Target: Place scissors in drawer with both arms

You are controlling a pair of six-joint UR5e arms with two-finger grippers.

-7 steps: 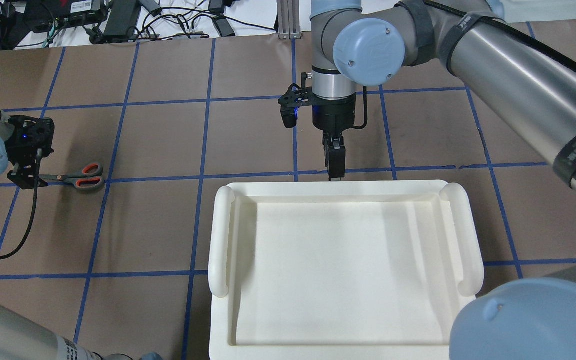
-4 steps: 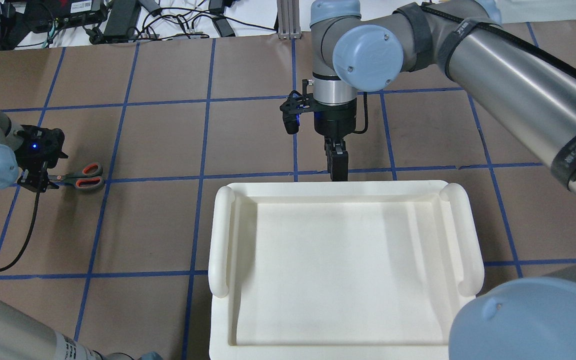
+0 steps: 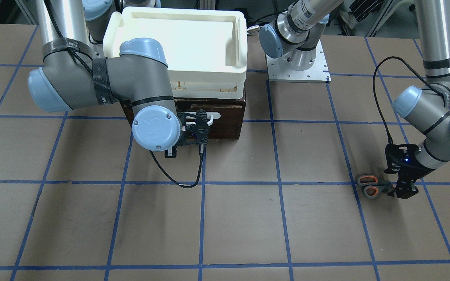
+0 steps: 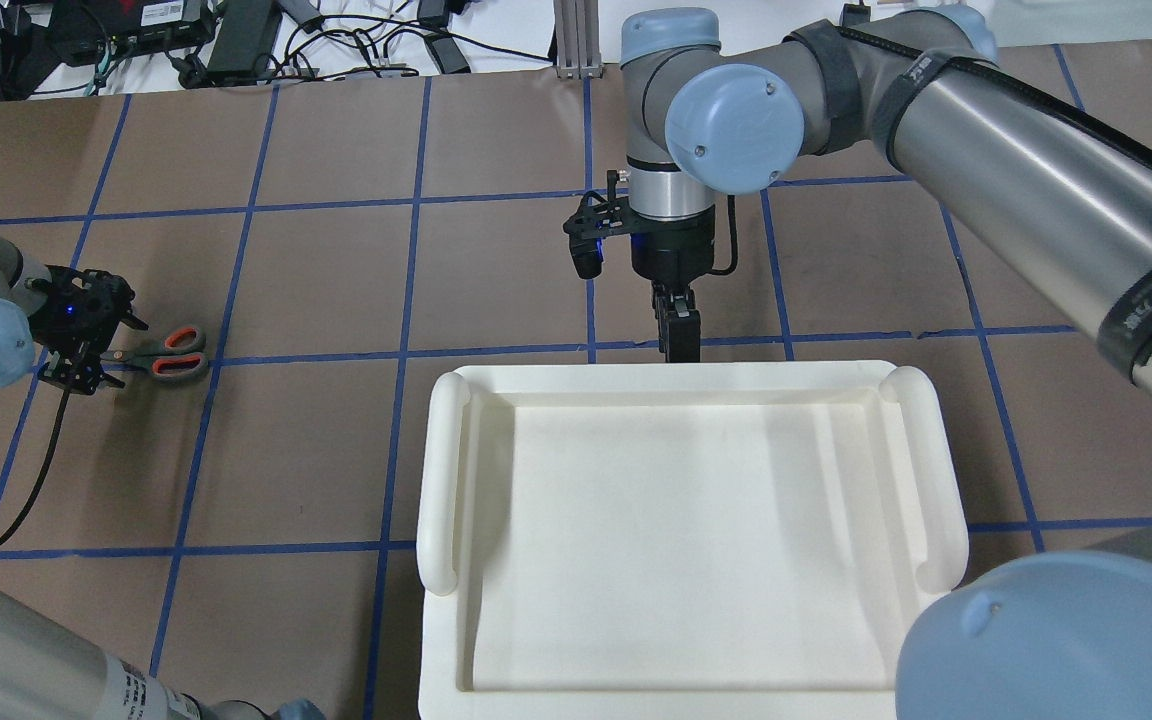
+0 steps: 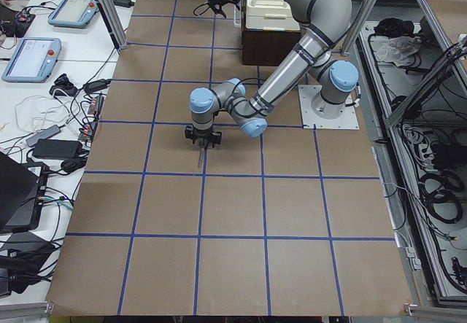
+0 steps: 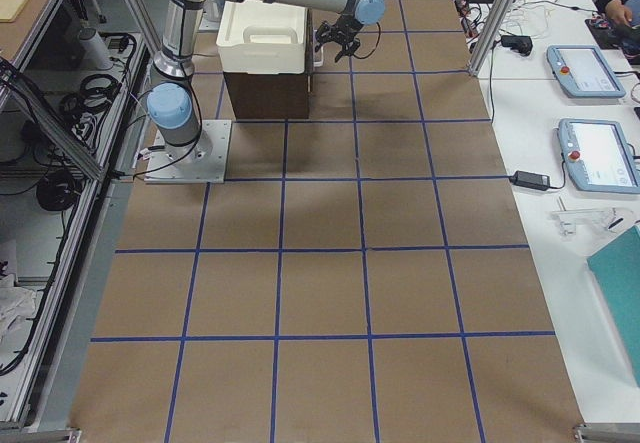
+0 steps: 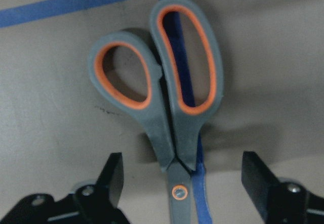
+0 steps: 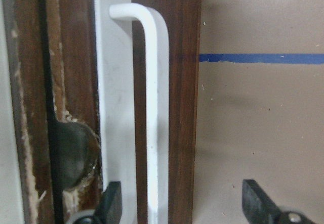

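The looped handles are spread wider than my open fingers. My left gripper needs to grab the scissors (image 7: 172, 118) at the narrow pivot (image 7: 179, 192) next.
The scissors (image 4: 164, 354) lie flat on the brown table at the far left, with grey loops lined in orange. My left gripper (image 4: 76, 362) is low over them and open. In the left wrist view its fingers (image 7: 112, 176) stand either side of the scissors (image 7: 172, 118) near the pivot, not touching. The dark brown drawer (image 3: 229, 117) looks shut under a cream tray. My right gripper (image 3: 201, 130) is open at the drawer front. The white bar handle (image 8: 157, 107) runs between its fingers (image 8: 112, 199).
The cream plastic tray (image 4: 441, 470) sits on top of the drawer box and hides it from above. Blue tape lines grid the table. The left arm's black cable (image 4: 31, 490) loops over the table. Cables and power bricks lie beyond the far edge.
My left gripper has turned and come down over the scissors by the pivot. My right gripper has shifted slightly closer to the drawer front. The scissors have not moved.
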